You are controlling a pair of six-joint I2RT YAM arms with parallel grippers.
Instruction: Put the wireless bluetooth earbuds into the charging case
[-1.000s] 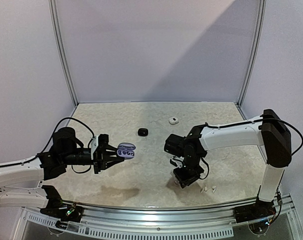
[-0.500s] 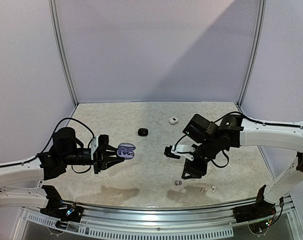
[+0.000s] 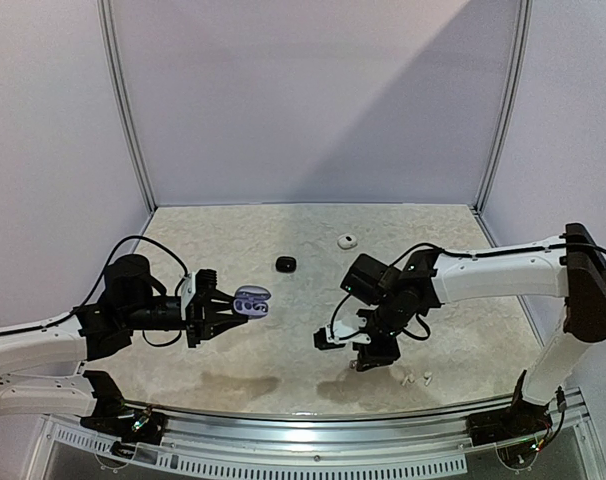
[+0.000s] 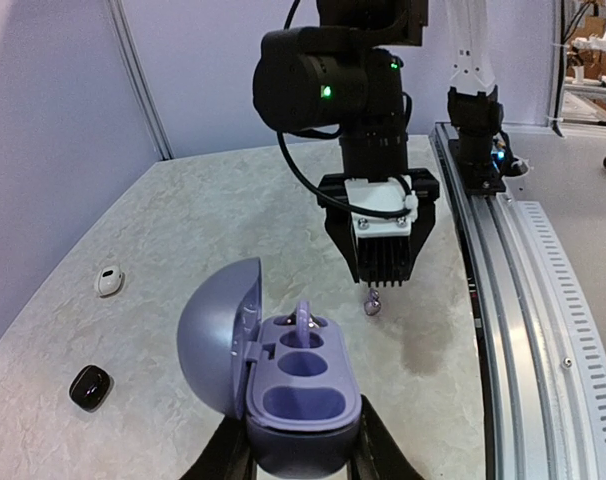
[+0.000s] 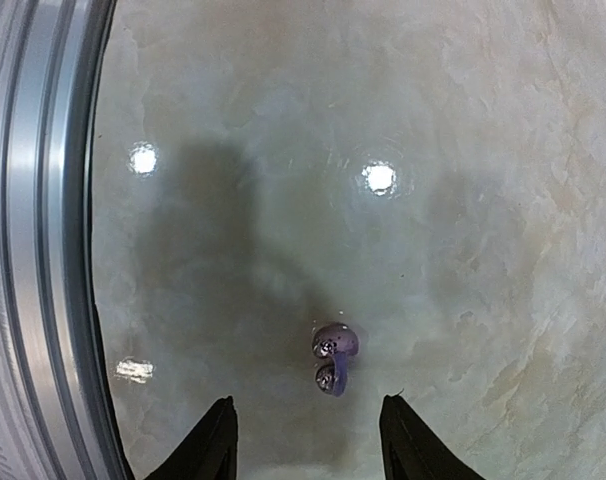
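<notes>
I need to pick up the purple earbud next with my right gripper by its thin connecting band. Its larger round end then stays free for the charging case.
My left gripper is shut on the base of a purple charging case, held above the table with its lid open. One purple earbud stands in the case's far slot. The near slots are bare. A second purple earbud lies on the table. My right gripper hangs open just above it, pointing down, with one finger on each side and nothing touching the earbud. From the top view the right gripper covers this earbud.
Two white stemmed earbuds lie near the front edge, right of the right gripper. A black case and a white case sit further back. The metal rail runs along the near table edge.
The right gripper's jaws have widened. It lifted off the loose purple earbud, then came back down over it. The left arm and the case have not moved.
</notes>
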